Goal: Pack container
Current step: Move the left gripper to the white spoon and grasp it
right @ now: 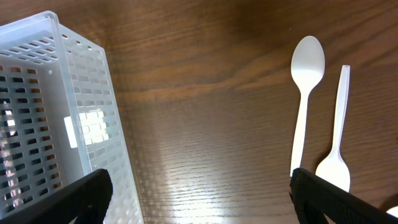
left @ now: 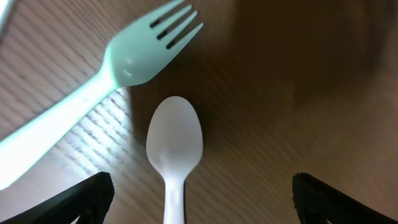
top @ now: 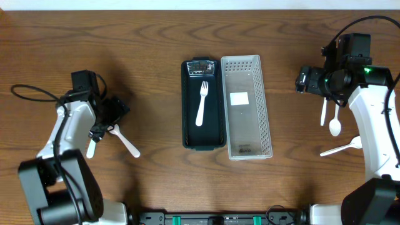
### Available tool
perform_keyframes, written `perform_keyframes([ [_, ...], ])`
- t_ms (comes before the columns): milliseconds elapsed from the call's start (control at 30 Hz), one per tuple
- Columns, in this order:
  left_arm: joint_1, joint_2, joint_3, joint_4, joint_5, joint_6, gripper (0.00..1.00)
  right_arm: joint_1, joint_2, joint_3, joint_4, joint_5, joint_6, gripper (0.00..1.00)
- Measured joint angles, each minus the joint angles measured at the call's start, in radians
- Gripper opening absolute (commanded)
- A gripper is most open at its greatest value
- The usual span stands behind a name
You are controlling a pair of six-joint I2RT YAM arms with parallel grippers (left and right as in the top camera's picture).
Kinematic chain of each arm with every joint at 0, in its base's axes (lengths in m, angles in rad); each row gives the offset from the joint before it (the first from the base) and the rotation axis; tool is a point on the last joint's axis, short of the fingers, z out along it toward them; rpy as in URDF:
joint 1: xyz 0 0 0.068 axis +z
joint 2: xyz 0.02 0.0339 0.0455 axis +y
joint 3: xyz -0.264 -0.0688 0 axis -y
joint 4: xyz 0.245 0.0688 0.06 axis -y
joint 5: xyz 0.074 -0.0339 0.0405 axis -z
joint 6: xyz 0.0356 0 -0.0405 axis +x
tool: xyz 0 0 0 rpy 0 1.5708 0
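My left gripper's open fingers are above the spoon's handle between them and closing now would miss it, so they go lower before they close.
A dark tray [top: 187,106] lies mid-table with a white fork [top: 201,103] inside it. A clear perforated basket [top: 247,140] stands against its right side and shows in the right wrist view [right: 56,124]. My left gripper [top: 103,128] is open and low over a white spoon [left: 174,137], whose handle runs between the jaws [left: 202,193]. A white fork [left: 124,62] lies just left of it. My right gripper [top: 304,81] is open and empty [right: 199,193], over bare table between the basket and two white spoons [right: 306,68], [right: 339,124].
Another white spoon [top: 340,149] lies at the right, below the two spoons [top: 335,122]. A clear packet [top: 201,67] sits at the tray's far end. A black cable [top: 28,94] loops at the far left.
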Motion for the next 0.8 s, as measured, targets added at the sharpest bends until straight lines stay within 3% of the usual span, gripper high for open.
perform_keyframes([
  [433,-0.001,0.110,0.000,0.058,-0.001,-0.002,0.93,0.000,0.000,0.000,-0.003,0.000,0.000,0.93],
  [700,-0.001,0.111,0.000,0.051,-0.003,-0.003,0.67,0.000,0.000,0.000,-0.003,0.000,0.000,0.93],
  [800,-0.001,0.112,0.000,0.047,0.000,-0.003,0.63,0.000,0.000,0.000,-0.003,0.000,-0.001,0.92],
])
